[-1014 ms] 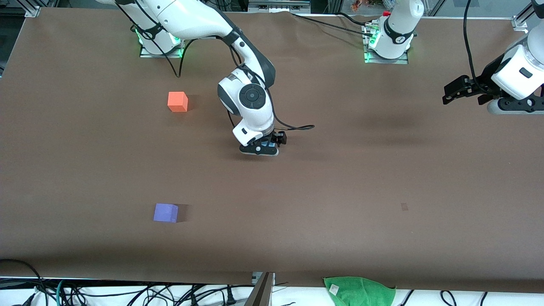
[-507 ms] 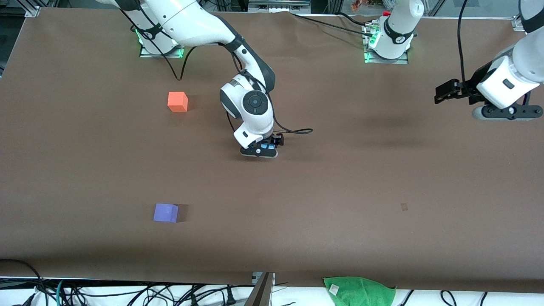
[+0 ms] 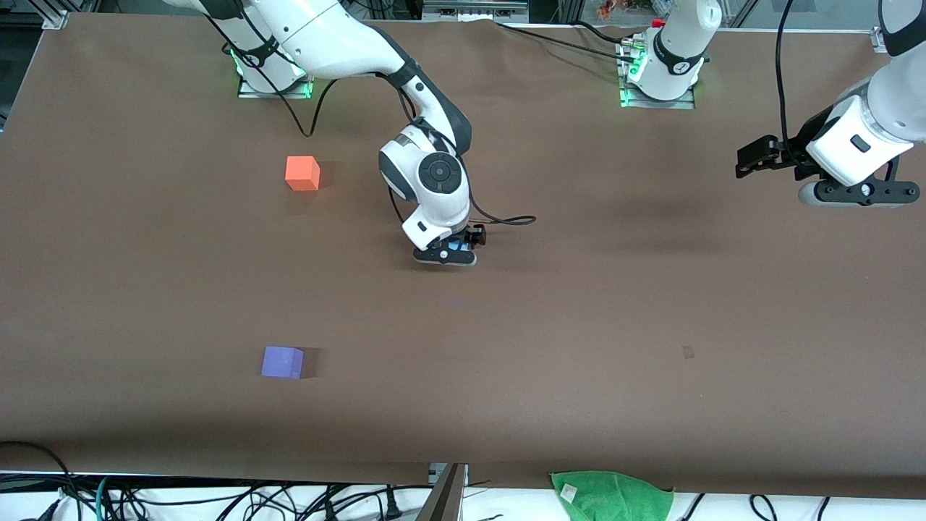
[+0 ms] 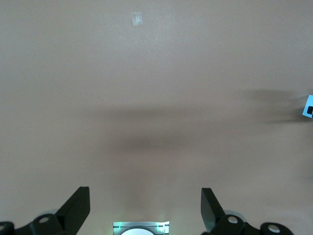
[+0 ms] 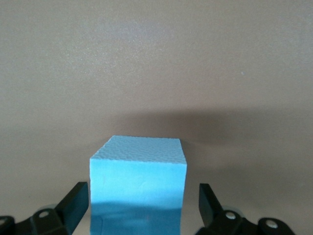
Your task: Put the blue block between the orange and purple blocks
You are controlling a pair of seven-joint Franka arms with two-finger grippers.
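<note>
The blue block is between my open fingers in the right wrist view. My right gripper needs to close on it now.
The blue block point(image 5: 139, 181) rests on the brown table between the fingers of my right gripper point(image 5: 143, 192), which are open with a gap on each side. In the front view only a sliver of the blue block point(image 3: 456, 248) shows under my right gripper point(image 3: 445, 255), near the table's middle. The orange block point(image 3: 302, 173) sits toward the right arm's end, close to the bases. The purple block point(image 3: 282, 362) sits nearer the front camera, roughly in line with the orange one. My left gripper point(image 3: 850, 194) hangs open and empty over the left arm's end, also shown in the left wrist view point(image 4: 145, 193).
A green cloth point(image 3: 613, 494) lies off the table's front edge beside cables. A small pale mark point(image 3: 688, 352) is on the table surface. The right arm's cable point(image 3: 506, 218) trails over the table beside its gripper.
My left gripper has shifted a little toward the table's middle. My right gripper has stayed around the blue block, barely moving. The orange and purple blocks have not moved.
</note>
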